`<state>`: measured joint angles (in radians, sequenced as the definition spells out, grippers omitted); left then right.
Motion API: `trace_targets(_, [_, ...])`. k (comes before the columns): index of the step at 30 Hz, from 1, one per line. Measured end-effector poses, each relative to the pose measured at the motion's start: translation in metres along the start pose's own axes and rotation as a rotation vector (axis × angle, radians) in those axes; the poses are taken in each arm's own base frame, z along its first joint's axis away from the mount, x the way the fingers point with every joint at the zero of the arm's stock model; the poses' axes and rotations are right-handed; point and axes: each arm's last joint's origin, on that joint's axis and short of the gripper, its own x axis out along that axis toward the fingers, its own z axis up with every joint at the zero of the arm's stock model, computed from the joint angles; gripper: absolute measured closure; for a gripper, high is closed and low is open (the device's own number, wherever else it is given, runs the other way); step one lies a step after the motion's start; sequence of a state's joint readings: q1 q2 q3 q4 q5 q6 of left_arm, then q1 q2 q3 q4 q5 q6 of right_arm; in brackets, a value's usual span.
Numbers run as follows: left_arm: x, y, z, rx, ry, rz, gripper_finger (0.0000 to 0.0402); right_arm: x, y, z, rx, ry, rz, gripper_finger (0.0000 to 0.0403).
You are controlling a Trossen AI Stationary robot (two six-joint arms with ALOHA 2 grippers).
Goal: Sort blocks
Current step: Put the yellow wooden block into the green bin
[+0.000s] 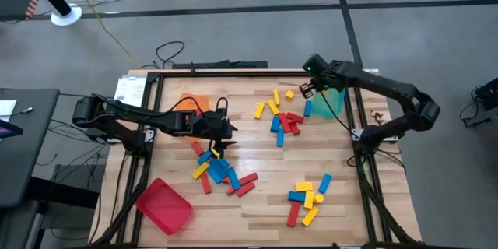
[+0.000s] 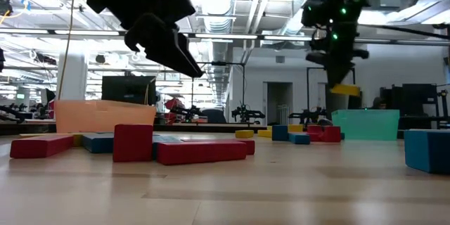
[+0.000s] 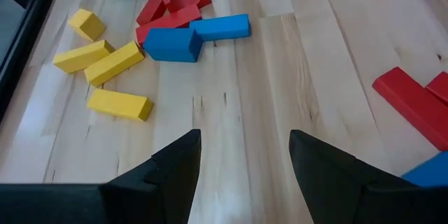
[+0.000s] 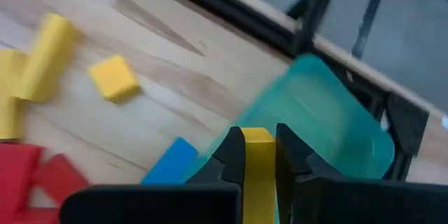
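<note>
My right gripper should keep holding the yellow block for now, as the block is still too high above the teal tray's rim. I should lower the block about 6 cm first and then let it go.
Red, blue and yellow blocks lie flat on the wooden table in three clusters: one at the middle, one at the near left and one at the near right. My right gripper hangs high near the far right, beside the teal tray, shut on a yellow block. My left gripper stands open above bare wood left of the middle cluster. Nothing is between its fingers. It also shows in the high view, left gripper. My right gripper pinches the yellow block between its two fingers, which come slanting down from above. In the low view the block's lower end sticks out below the fingertips. The block is lifted clear of the table, close to the teal tray's edge.
An orange tray stands at the far left and a red tray at the near left corner. A black frame rims the table. Loose yellow blocks lie near the teal tray.
</note>
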<state>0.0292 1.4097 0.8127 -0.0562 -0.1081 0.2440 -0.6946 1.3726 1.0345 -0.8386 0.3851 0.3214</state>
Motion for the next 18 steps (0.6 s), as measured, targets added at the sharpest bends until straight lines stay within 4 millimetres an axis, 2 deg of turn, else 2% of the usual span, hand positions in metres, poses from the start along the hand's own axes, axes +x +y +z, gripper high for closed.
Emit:
trace_targets(8, [-0.001, -0.008, -0.004, -0.005, 0.038, -0.1, 0.0189, 0.042, -0.015, -0.021, 0.087, 0.123, 0.001, 0.0361])
trace_targets(12, [-0.002, -0.016, -0.007, 0.009, 0.078, -0.147, 0.0189, 0.049, -0.015, -0.027, 0.086, 0.142, -0.007, 0.0341])
trace_targets(18, [-0.004, -0.024, -0.01, 0.028, 0.113, -0.184, 0.0189, 0.047, -0.012, -0.028, 0.059, 0.135, 0.002, 0.029])
